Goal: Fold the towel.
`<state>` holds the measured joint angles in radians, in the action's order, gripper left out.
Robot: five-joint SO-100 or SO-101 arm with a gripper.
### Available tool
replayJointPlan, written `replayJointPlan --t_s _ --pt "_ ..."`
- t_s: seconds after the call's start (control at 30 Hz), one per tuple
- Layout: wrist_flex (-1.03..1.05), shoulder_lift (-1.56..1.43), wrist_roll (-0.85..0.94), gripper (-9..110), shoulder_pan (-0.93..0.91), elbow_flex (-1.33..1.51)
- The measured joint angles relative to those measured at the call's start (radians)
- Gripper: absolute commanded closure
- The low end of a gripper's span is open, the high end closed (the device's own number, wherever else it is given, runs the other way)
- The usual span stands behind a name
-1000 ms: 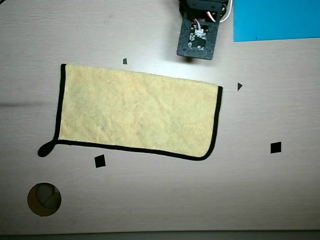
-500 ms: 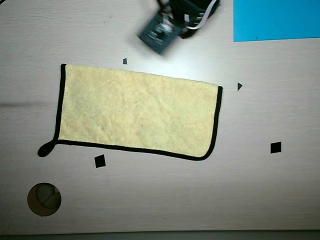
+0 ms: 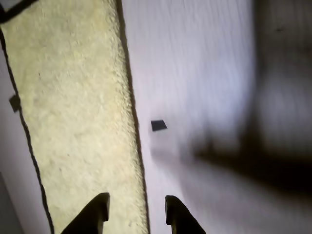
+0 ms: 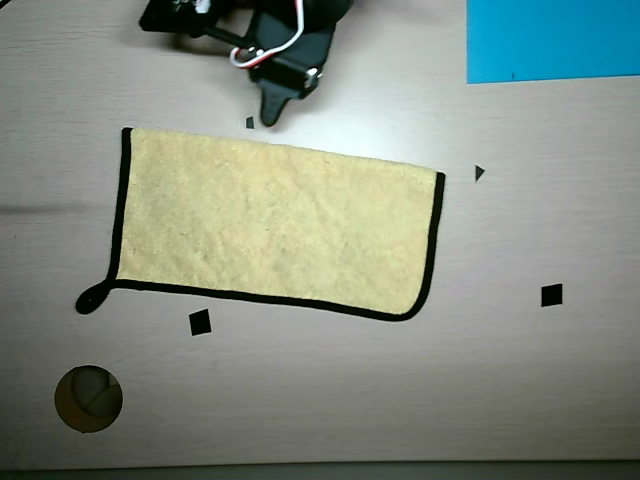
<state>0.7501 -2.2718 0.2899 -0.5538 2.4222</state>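
The yellow cloth [image 3: 80, 117] is to be folded, so my gripper needs to grab it next by its plain edge [image 3: 138, 168] that lacks black trim.
A yellow towel [image 4: 275, 225] with black edging lies flat on the table in the overhead view, with a hanging loop at its lower left corner. Its top edge shows no black trim. My gripper [image 4: 272, 108] hovers just beyond the towel's top edge, left of its middle, clear of the cloth. In the wrist view the towel [image 3: 73, 112] fills the left half. My gripper [image 3: 136, 212] is open and empty, and its two dark fingertips straddle the towel's right edge at the bottom of that view.
Small black markers lie on the table around the towel [image 4: 200, 322] [image 4: 551, 295] [image 4: 479, 172] [image 4: 250, 122]; two show in the wrist view [image 3: 158, 125]. A blue sheet [image 4: 550, 40] lies at the top right. A round brown hole [image 4: 88, 398] is at the lower left.
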Motion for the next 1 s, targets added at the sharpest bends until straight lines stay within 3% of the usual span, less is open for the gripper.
replayJointPlan --t_s 0.27,1.0 --pt "-0.239 0.336 -0.109 83 -0.103 -0.132" --pt "-0.469 0.775 -0.104 83 -0.178 -0.397"
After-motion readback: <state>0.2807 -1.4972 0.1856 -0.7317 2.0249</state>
